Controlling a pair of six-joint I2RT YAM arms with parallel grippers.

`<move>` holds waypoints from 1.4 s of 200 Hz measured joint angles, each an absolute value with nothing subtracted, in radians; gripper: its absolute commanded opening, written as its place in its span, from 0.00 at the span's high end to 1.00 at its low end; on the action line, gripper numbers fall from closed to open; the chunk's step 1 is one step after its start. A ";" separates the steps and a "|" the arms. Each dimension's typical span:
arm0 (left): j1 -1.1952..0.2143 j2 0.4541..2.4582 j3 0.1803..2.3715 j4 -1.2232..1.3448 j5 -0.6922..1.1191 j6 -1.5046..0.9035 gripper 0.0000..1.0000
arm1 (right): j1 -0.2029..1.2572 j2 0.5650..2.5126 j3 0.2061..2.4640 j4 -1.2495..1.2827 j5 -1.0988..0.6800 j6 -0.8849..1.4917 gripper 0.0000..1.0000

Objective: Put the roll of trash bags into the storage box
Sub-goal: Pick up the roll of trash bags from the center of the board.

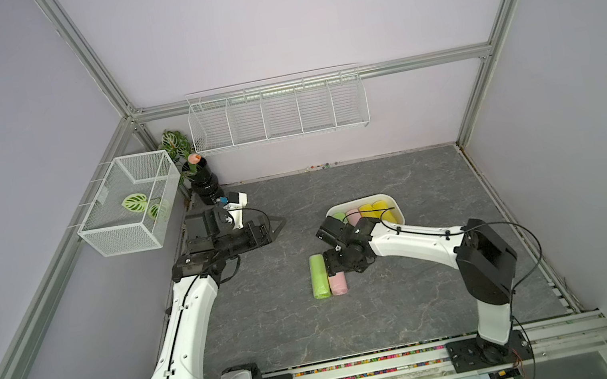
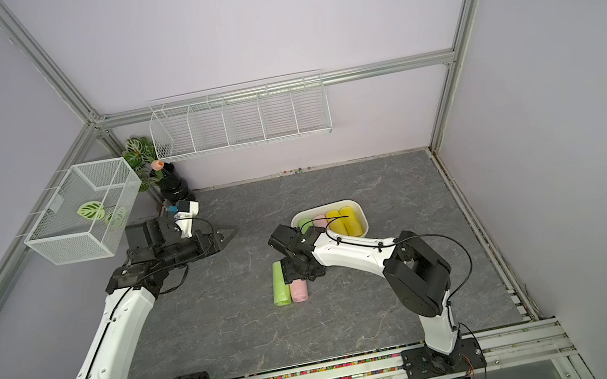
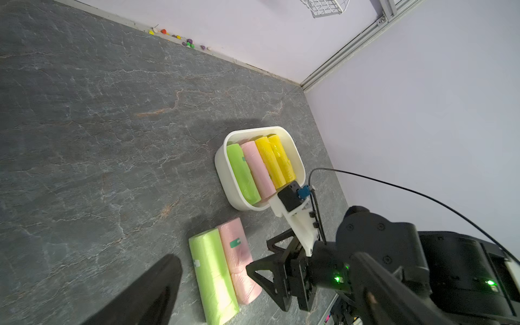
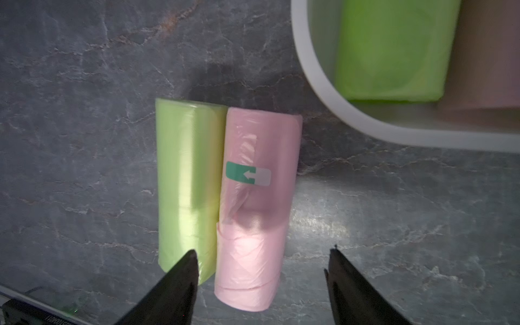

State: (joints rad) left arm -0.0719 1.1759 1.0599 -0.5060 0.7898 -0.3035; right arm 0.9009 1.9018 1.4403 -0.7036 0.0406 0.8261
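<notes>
Next, my right gripper takes hold of the pink roll (image 1: 339, 284) across its long sides, nearer me than the teal sticker, to lay it crosswise into the storage box.
Two rolls of trash bags lie side by side on the grey table: a green roll (image 1: 319, 278) (image 4: 187, 183) and a pink roll (image 1: 339, 284) (image 4: 259, 197) with a teal sticker. My right gripper (image 4: 263, 249) hangs open over the pink roll's near end. One finger sits above the seam with the green roll and the other above bare table, and it holds nothing. The storage box (image 1: 398, 209) (image 3: 225, 180), a white tub, stands just behind, with several rolls in it: green, pink and two yellow. My left gripper (image 1: 277, 229) rests open and empty, far to the left.
A long white wire rack (image 1: 277, 113) hangs on the back wall. A white mesh basket (image 1: 127, 204) is mounted on the left wall, beside a black vase (image 1: 203, 183) with a plant. Small coloured bits (image 3: 187, 42) lie along the back edge.
</notes>
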 measured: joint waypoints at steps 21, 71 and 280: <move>-0.072 1.176 1.060 -0.506 0.790 -0.303 0.01 | 0.903 1.929 1.441 -0.698 0.032 0.826 0.27; -0.072 1.175 1.055 -0.505 0.791 -0.303 0.01 | 0.909 2.004 1.471 -0.691 0.022 0.827 0.40; -0.072 1.174 1.055 -0.505 0.791 -0.303 0.01 | 0.919 2.018 1.514 -0.752 0.077 0.803 0.66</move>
